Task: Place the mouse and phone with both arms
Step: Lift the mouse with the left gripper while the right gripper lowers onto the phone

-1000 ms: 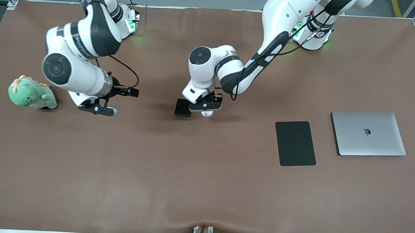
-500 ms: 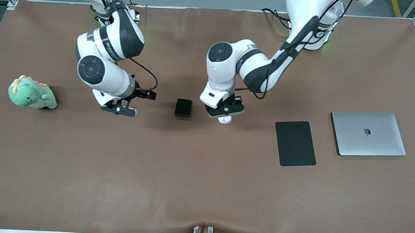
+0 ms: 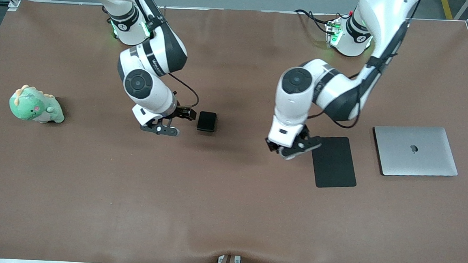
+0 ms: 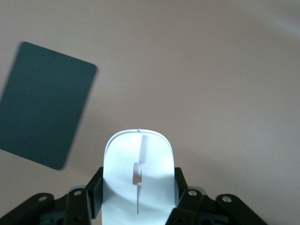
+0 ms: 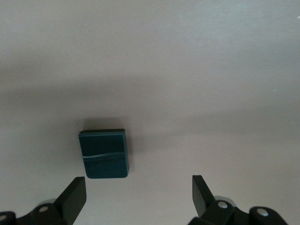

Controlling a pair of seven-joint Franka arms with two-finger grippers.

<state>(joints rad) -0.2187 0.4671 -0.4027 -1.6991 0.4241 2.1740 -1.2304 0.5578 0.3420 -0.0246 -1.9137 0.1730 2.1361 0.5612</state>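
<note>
The phone's back lies flat against the table. My right gripper next needs to grab the phone by its two facing side edges to place the phone point(image 3: 207, 121).
My left gripper point(image 3: 292, 150) is shut on the white mouse point(image 4: 138, 180), which shows between the fingers in the left wrist view. It holds the mouse above the table, just beside the edge of the black mouse pad point(image 3: 333, 162) on the right arm's side. The pad also shows in the left wrist view point(image 4: 44, 117). The small black phone point(image 3: 207, 121) lies flat on the table near the middle. My right gripper point(image 3: 162, 128) is open and empty, low over the table right beside the phone. In the right wrist view the phone point(image 5: 104, 153) lies just ahead of one open finger point(image 5: 75, 194).
A closed silver laptop point(image 3: 415, 150) lies beside the mouse pad toward the left arm's end. A green plush dinosaur point(image 3: 36, 105) sits at the right arm's end. The brown table cover point(image 3: 213, 207) is bare nearer the front camera.
My left gripper carried the mouse away from the phone's side to the mouse pad's edge. My right gripper moved from near the plush dinosaur to beside the phone.
</note>
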